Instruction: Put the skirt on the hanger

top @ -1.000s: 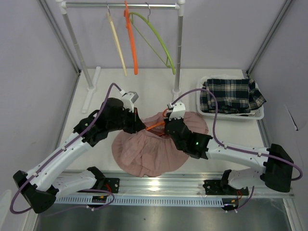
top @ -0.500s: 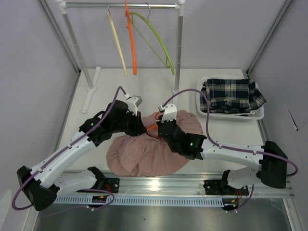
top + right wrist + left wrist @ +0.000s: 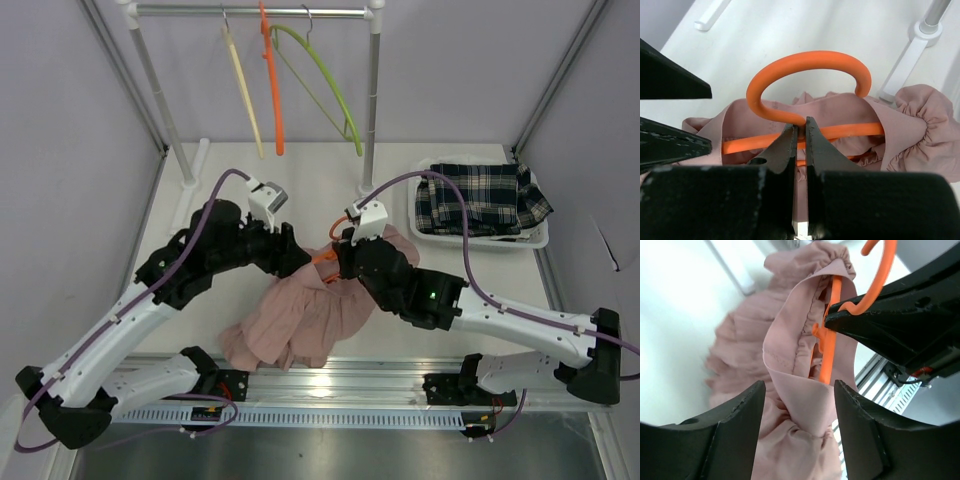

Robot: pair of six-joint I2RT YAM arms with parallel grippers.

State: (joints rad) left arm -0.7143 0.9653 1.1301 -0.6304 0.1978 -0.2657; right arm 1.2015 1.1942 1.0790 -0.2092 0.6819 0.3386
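My left gripper grabs the skirt's waistband (image 3: 910, 120) over the hanger's end next. That leaves the hanger's hook free to hang on the bar.
The pink skirt (image 3: 310, 312) hangs bunched from an orange hanger (image 3: 322, 257) above the table's front middle. My right gripper (image 3: 800, 131) is shut on the hanger's neck just below its hook (image 3: 807, 62); the skirt's waistband (image 3: 910, 120) wraps over the hanger bar. My left gripper (image 3: 799, 405) stands open at the hanger's left end, a fold of the skirt (image 3: 790, 355) lying loose between its fingers, with the orange hanger (image 3: 829, 340) just beyond.
A clothes rail (image 3: 250, 12) at the back carries a cream hanger (image 3: 243, 95), an orange hanger (image 3: 272, 85) and a green hanger (image 3: 325, 75). A white basket (image 3: 428, 232) holding plaid cloth (image 3: 480, 197) sits at the right.
My left gripper has opened and let go of the skirt's waistband. The right arm has lifted the hanger, so the skirt now hangs narrower and bunched instead of spread on the table.
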